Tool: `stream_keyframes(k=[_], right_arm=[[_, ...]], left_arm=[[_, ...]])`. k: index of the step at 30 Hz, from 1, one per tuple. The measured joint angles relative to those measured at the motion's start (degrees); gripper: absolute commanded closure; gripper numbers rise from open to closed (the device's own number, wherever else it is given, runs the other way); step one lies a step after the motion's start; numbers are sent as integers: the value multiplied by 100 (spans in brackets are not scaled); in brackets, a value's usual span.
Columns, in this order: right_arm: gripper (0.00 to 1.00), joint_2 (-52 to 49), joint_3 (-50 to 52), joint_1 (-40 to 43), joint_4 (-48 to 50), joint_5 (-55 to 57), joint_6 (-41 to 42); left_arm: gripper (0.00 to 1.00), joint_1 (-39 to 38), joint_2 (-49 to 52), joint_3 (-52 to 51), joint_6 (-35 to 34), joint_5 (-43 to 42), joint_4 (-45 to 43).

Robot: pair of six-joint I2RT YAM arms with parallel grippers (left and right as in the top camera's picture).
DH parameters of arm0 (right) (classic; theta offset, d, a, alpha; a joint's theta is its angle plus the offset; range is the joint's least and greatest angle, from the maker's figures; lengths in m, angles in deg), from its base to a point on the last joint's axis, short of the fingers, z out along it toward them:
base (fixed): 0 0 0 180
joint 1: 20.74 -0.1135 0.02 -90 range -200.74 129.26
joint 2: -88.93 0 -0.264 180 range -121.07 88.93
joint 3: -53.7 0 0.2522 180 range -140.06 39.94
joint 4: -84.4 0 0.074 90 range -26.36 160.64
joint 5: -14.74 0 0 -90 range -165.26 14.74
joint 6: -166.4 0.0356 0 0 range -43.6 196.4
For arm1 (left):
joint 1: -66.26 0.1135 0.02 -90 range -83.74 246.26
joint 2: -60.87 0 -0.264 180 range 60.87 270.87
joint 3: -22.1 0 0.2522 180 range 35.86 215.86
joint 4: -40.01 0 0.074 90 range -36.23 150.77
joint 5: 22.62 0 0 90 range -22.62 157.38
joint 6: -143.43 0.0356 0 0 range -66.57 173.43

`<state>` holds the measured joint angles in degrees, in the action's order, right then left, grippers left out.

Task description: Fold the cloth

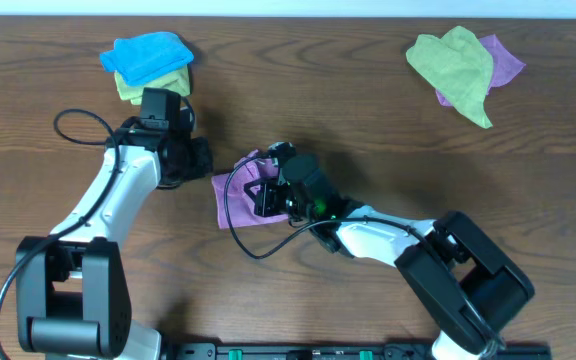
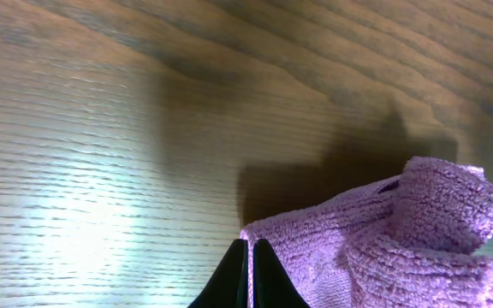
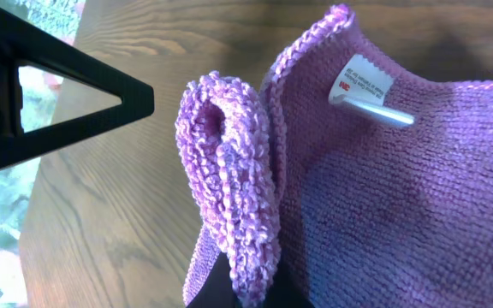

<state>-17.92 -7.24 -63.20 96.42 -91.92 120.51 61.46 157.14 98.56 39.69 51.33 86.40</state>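
Observation:
My right gripper opens next, since its fingers hold the rolled fold (image 3: 234,167) low over the purple cloth's spread body and the fold would settle if released.
The purple cloth (image 1: 236,198) lies bunched at the table's middle. My right gripper (image 1: 271,196) sits over it, shut on a thick rolled fold of the cloth (image 3: 229,171) that rises from between its fingers (image 3: 248,295). The white tag (image 3: 359,81) shows on the cloth's edge in the right wrist view. My left gripper (image 1: 202,160) is at the cloth's upper-left corner. Its fingers (image 2: 248,257) are pressed together with nothing between them, and the cloth casts a shadow on the wood below.
A bright blue cloth (image 1: 148,55) lies on a lime-green one (image 1: 133,90) at the back left. A lime-green cloth (image 1: 455,62) lies over another purple cloth (image 1: 506,60) at the back right. A black triangular arm part (image 3: 58,90) shows at the left of the right wrist view.

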Motion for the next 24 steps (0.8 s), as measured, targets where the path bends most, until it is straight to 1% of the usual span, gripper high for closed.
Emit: stream_keyframes(k=[2, 4, 5, 6, 10, 24], right_arm=[[86, -26, -52, -31, 2, 2, -13], [72, -44, -101, -87, 20, 2, -68], [64, -46, -111, -122, 20, -24, -98], [60, -46, -116, -146, 15, -59, -103], [57, -57, -179, -232, 20, -262, -140], [55, -57, -195, -647, 17, -662, -175]], left_arm=[[94, 70, -52, 0, 33, 37, 0], [94, 168, -129, 0, 48, 87, 0], [94, 221, -162, 0, 52, 122, 2], [94, 247, -175, 0, 52, 140, 0], [94, 378, -221, 0, 55, 179, 2], [94, 669, -424, 0, 52, 236, 2]])
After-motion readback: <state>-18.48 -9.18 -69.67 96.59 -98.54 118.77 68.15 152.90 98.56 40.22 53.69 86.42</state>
